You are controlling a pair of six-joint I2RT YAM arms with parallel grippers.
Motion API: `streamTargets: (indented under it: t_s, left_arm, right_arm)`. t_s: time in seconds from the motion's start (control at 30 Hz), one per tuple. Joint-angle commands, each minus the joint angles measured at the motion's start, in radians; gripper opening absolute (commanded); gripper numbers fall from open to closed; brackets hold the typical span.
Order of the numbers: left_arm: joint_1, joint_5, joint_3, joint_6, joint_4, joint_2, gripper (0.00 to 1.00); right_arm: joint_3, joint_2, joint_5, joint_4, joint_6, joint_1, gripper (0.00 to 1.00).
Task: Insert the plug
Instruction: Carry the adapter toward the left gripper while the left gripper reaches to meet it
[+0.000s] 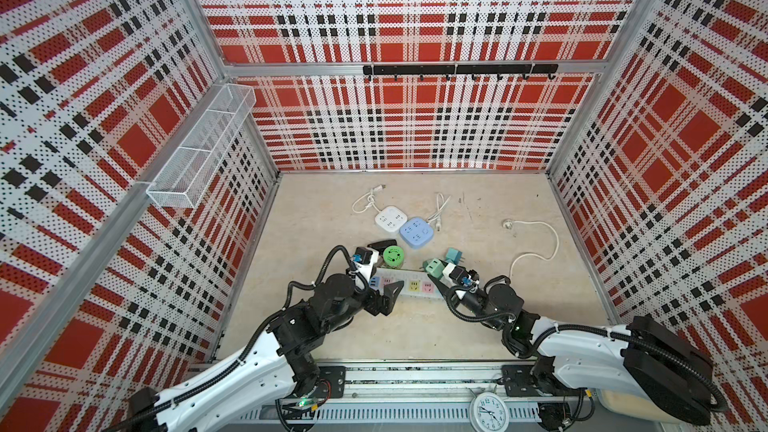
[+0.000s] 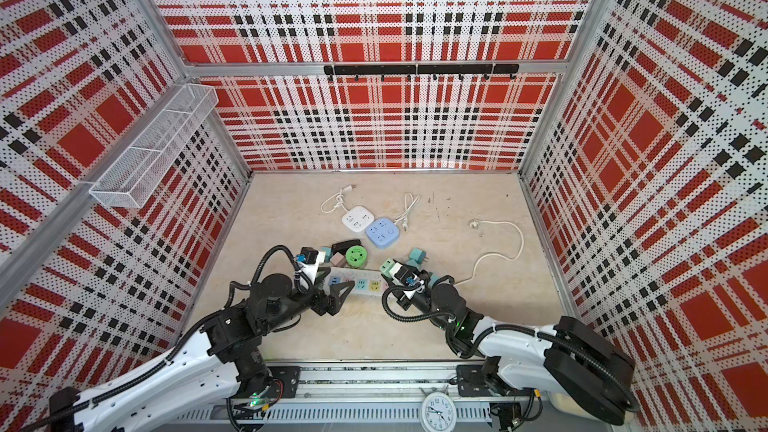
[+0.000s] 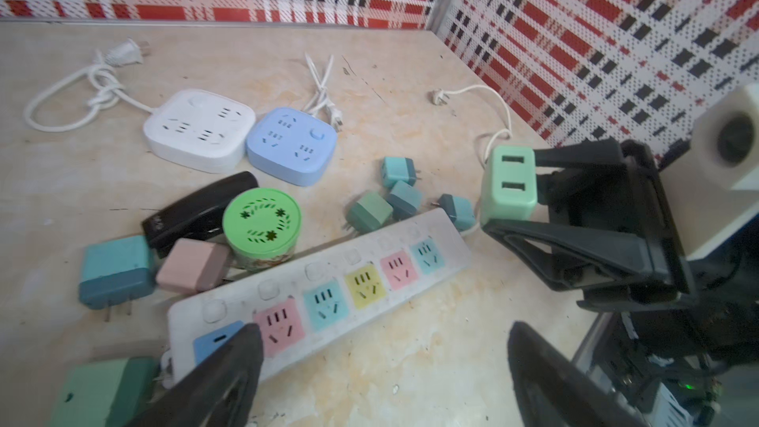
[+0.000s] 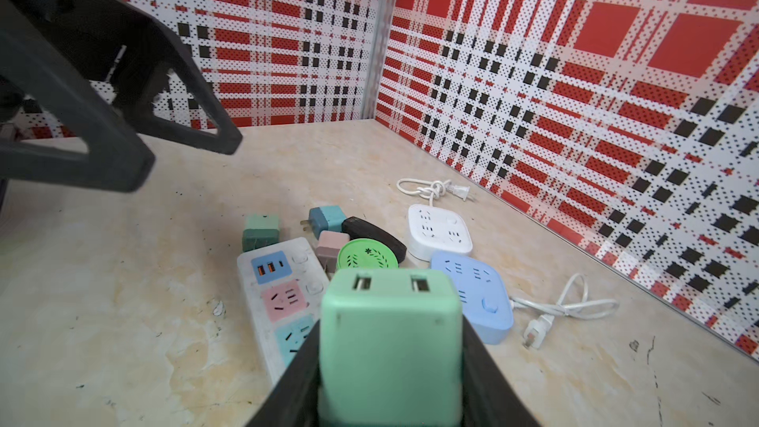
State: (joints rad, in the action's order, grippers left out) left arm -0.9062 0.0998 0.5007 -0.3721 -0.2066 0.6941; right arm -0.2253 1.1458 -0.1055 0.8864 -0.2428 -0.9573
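Note:
Next, my left gripper grabs the mint-green plug [image 1: 433, 267] by its sides at the USB-port end, and the opposite end stays free to insert.
A mint-green plug [image 4: 390, 334] with two USB ports sits between the fingers of my right gripper [image 4: 390, 347], which is shut on it. In both top views the plug [image 1: 433, 267] [image 2: 388, 268] hangs just above the right end of the long white power strip [image 1: 411, 286] [image 2: 365, 284] with coloured sockets. My left gripper [image 3: 384, 334] is open and empty, high over the strip's [image 3: 447, 240] left end, one finger over the blue USB socket. The left wrist view shows the held plug [image 3: 509, 186] from the front. Its prongs are hidden.
Behind the strip lie a white square socket block [image 1: 390, 218], a blue one [image 1: 417, 232], a green round jar [image 1: 392, 255], a black stapler [image 1: 382, 244] and several small adapters [image 3: 400, 170]. The strip's white cord [image 1: 536, 251] loops right. A wire basket [image 1: 203, 147] hangs on the left wall.

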Motion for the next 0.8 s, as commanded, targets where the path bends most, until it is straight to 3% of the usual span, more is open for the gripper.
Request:
streamTargets:
  t_s: [0.0,0.43,0.77]
  left_arm:
    - [-0.028,-0.045,0.052,0.007,0.072,0.032,0.94]
    - [-0.072,-0.071,0.117,0.006,0.111,0.14,0.92]
    - [-0.077,-0.075,0.129,0.0,0.119,0.204,0.84]
  right_arm:
    - [0.003,-0.011,0.044,0.095,-0.076,-0.025,0.0]
    - [-0.042,0.089,0.024,0.158,-0.162,-0.117,0.03]
    - [-0.071,0.144,0.026,0.216,-0.186,-0.142,0.04]
